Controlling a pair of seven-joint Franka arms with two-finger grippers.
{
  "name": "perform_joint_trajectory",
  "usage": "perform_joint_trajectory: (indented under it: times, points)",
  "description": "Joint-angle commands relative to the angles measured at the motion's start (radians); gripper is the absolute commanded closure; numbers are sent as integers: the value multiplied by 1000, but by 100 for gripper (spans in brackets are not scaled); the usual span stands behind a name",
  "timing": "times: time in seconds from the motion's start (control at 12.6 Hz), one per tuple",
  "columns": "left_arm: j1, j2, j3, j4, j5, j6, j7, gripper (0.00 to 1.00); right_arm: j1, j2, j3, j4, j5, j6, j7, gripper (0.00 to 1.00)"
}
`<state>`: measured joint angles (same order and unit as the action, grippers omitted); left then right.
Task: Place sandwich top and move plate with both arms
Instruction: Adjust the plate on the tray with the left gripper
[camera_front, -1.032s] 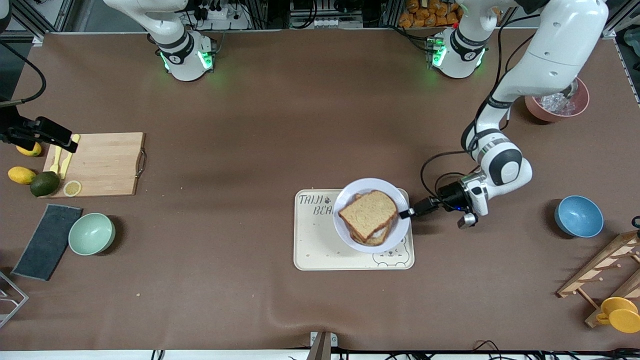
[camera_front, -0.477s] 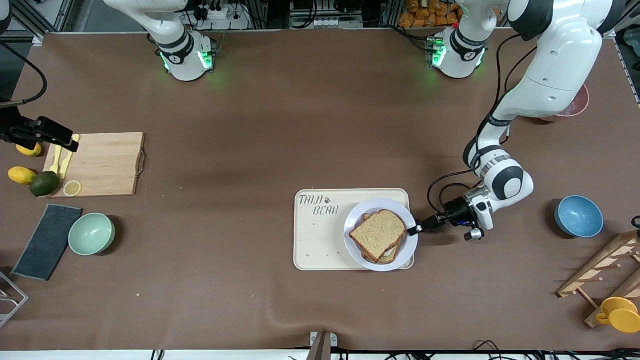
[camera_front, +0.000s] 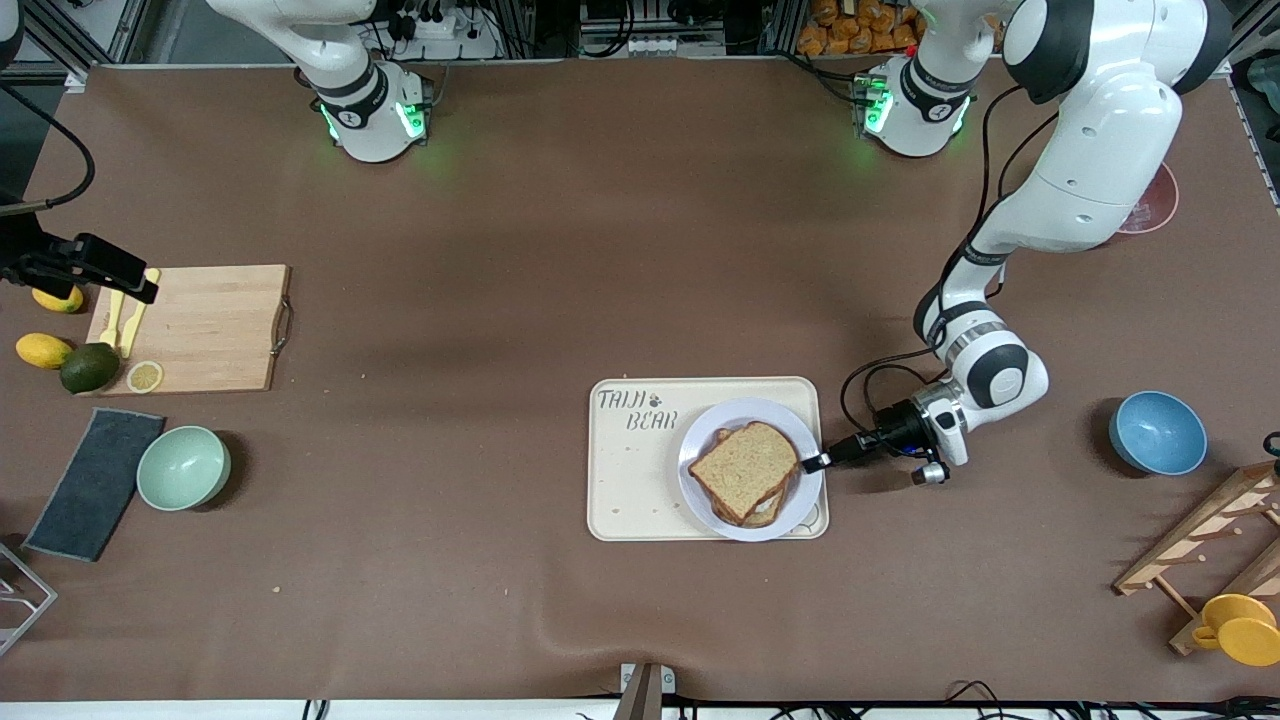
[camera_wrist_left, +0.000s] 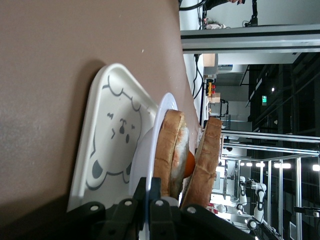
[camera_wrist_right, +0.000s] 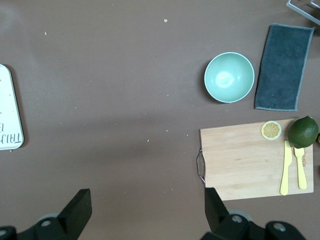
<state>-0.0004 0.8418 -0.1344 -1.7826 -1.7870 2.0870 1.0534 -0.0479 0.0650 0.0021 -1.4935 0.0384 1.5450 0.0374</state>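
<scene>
I can let go of the plate with my left gripper now. The plate's lower edge is in over the cream bear tray, so the plate would rest there.
The pale plate sits over the cream bear tray, at the tray corner toward the left arm's end and nearest the front camera. On it lies a sandwich with the sandwich top, a brown bread slice, on the stack. In the left wrist view the top slice leans over an egg-bearing slice. My left gripper is shut on the plate's rim, its jaws pinching it edge-on. My right gripper hangs open and empty high over bare table beside the cutting board.
A blue bowl, a wooden rack and a yellow cup stand toward the left arm's end. A mint bowl, dark cloth, cutting board and fruit lie toward the right arm's end.
The left gripper has lowered the plate with the sandwich toward the tray, with only a little sideways movement. The right arm has not moved.
</scene>
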Motion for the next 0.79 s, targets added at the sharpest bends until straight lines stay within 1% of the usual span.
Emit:
perform_joint_trajectory:
  times: [0.0, 0.24, 0.32, 0.48, 0.56, 0.64, 0.71]
  points:
    - [-21, 20, -2, 31, 3, 16, -12, 100, -4, 10, 7, 19, -14, -14, 3, 0]
    - [-7, 13, -1, 28, 11, 18, -16, 100, -1, 10, 6, 19, -25, -13, 3, 0]
    - [-6, 14, -1, 28, 29, 18, -13, 99, -3, 10, 6, 19, -25, -11, 3, 0]
    - [6, 11, -1, 28, 52, 18, -26, 93, -3, 10, 6, 21, -34, -8, -23, 0]
    - [0, 14, -1, 26, 52, 18, -26, 88, -7, 10, 7, 19, -34, -2, -69, 0]
    - [2, 16, -1, 26, 54, 18, -26, 70, -4, 9, 6, 19, -35, 4, -101, 0]
    - [6, 14, -1, 22, 57, 18, -24, 59, -6, 9, 6, 16, -35, 0, -100, 0]
